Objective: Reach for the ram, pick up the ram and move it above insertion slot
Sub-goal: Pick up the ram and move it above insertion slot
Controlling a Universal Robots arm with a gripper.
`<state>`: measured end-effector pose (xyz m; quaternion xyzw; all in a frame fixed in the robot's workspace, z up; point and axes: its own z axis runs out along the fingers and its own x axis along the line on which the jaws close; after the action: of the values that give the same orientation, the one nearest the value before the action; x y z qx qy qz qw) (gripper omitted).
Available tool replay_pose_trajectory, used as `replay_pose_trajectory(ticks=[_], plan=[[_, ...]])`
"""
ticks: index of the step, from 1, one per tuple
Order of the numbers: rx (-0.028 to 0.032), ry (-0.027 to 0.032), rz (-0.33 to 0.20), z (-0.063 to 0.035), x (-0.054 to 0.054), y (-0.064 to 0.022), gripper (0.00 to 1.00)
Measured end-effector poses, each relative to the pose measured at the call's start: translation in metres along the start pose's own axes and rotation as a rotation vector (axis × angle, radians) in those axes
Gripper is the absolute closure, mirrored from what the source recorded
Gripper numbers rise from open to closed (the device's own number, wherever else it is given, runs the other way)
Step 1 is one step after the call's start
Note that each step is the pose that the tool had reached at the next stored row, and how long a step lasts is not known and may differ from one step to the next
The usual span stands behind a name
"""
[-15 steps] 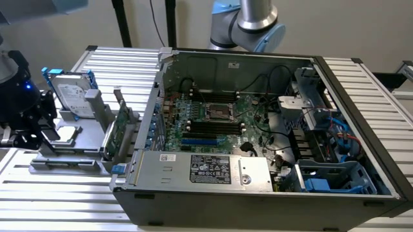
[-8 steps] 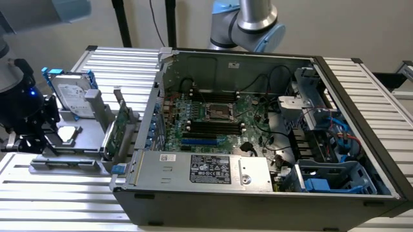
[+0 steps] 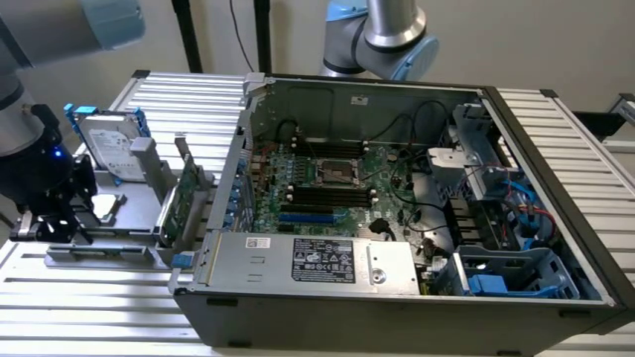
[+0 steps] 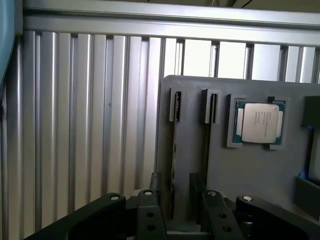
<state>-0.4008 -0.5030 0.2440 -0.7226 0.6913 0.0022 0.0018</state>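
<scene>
The gripper will next grab the ram by its bare middle part [image 4: 173, 192], where both sides of the ram stand free, since a grey holder post [image 4: 175, 105] holds the ram's end.
In the wrist view the ram [image 4: 173, 145] stands on edge in the left slot of a grey holder plate [image 4: 260, 170]; I see it as a thin dark strip. My gripper [image 4: 176, 189] is low over it and open, with one black finger [image 4: 154, 192] on each side of the strip and a gap left to it. In the exterior view the gripper [image 3: 55, 227] hangs over the grey holder [image 3: 100, 253] at the exterior view's left. The black memory slots [image 3: 328, 195] lie on the motherboard inside the open computer case [image 3: 397, 312].
A processor chip [image 4: 257, 122] sits in a pocket of the holder plate beside a second slot [image 4: 210, 107]. A silver hard drive with blue rails [image 3: 109, 149] and a green expansion card [image 3: 178, 201] stand in the holder between gripper and case. Ribbed aluminium table [image 4: 75, 125] lies all around.
</scene>
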Motion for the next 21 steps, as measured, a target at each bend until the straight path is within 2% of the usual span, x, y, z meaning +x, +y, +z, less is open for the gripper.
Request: replay_pose_trajectory(ticks=[16,21], plan=[[-0.0001,-0.0001,0.010,0.0289,0.000,-0.0019,0.64],[-0.0016,-0.0024,0.013,0.0361,0.000,-0.0034,0.64]])
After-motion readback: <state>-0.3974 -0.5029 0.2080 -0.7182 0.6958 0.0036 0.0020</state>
